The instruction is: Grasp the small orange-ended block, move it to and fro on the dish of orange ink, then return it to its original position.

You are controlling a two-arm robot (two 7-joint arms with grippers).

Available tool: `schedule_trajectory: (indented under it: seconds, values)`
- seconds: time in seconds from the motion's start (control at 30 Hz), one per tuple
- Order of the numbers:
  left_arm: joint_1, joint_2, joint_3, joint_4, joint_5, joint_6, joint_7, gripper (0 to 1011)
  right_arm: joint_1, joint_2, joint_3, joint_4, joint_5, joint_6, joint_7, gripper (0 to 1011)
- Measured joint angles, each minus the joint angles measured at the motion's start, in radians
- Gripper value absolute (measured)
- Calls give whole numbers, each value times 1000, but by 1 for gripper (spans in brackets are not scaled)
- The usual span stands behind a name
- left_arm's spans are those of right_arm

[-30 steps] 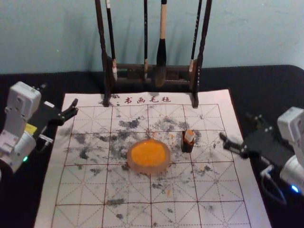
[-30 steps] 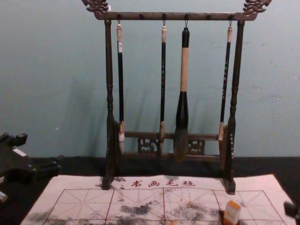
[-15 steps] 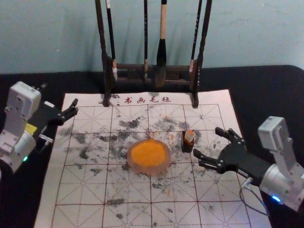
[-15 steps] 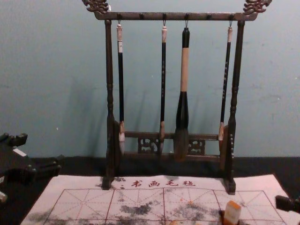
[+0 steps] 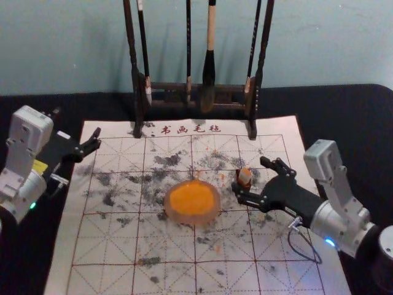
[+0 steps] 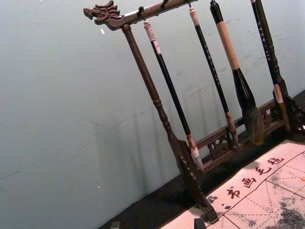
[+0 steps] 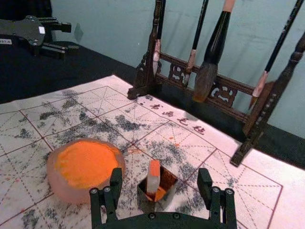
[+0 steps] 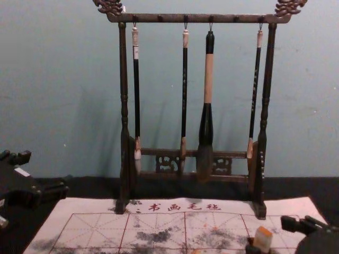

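Next, my right gripper grabs the block by its orange-topped upper end (image 7: 154,171). This keeps the block's lower end free to rub on the dish of orange ink (image 7: 86,164).
In the head view, my right gripper (image 5: 249,179) stands open, its fingertips close to the right of the small orange-ended block (image 5: 245,176). The right wrist view has the block (image 7: 153,177) leaning upright in a small dark square holder (image 7: 169,184), between and beyond the spread fingers of my right gripper (image 7: 160,185). The dish of orange ink (image 5: 192,201) lies left of the holder. My left gripper (image 5: 78,131) is parked open at the mat's left edge. In the chest view, the block (image 8: 262,239) shows its orange top, with my right gripper (image 8: 268,234) beside it.
A dark wooden rack (image 5: 178,97) with several hanging brushes stands behind the work at the mat's back edge. The ink-stained calligraphy mat (image 5: 166,246) lies flat on the black table (image 5: 350,110).
My right gripper has moved left from the mat's right side to the holder. The left arm, the dish and the block have stayed where they were.
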Motion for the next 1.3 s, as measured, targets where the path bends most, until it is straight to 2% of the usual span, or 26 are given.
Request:
schedule_trajectory:
  seconds: [0.57, 1.03, 1.3]
  values:
    - [0, 0, 0, 0, 0, 0, 0, 1001, 22, -49, 12, 31, -39, 29, 31, 1000]
    - [0, 0, 0, 0, 0, 0, 0, 1001, 22, -50, 12, 32, -42, 31, 32, 1000]
    - [0, 0, 0, 0, 0, 0, 0, 1001, 21, -50, 12, 32, -40, 30, 32, 860]
